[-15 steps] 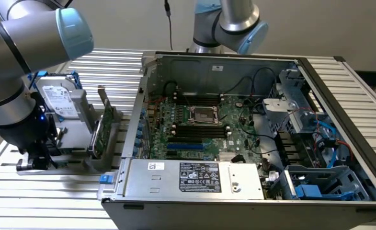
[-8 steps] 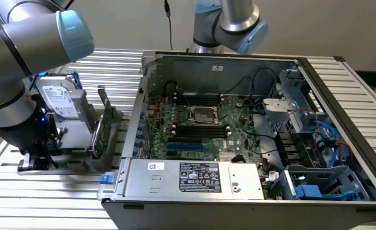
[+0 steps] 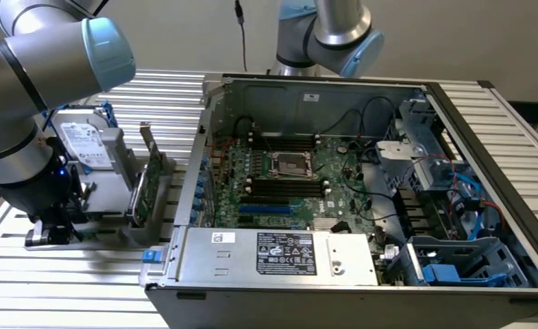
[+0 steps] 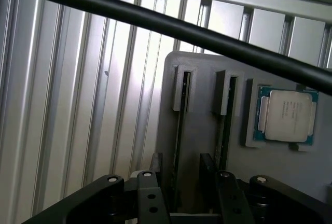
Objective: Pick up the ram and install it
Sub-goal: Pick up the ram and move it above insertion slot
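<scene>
I should next grab the nearer ram by its exposed middle part (image 4: 176, 161) with my gripper to install it, since the holder's grey end post wraps the ram's end.
Two thin sticks of ram stand edge-on in the slots of a grey holder (image 4: 202, 79). The nearer ram (image 4: 180, 125) runs straight down between my fingers, and the second ram (image 4: 225, 125) stands in the slot beside it. My gripper (image 4: 181, 164) is open and low over the holder. One fingertip (image 4: 155, 163) is on each side of the nearer stick, with a gap to it on both sides. In the exterior view the gripper (image 3: 54, 229) sits at that view's far left, low by the grey stand. The empty memory slots (image 3: 287, 186) lie in the open computer case.
A processor chip (image 4: 288, 115) lies in a recess of the holder next to the sticks. A black cable (image 4: 171, 27) crosses in front of the wrist camera. A silver hard drive (image 3: 86, 140) and a green card with a metal bracket (image 3: 148, 179) stand between the gripper and the case (image 3: 488, 171).
</scene>
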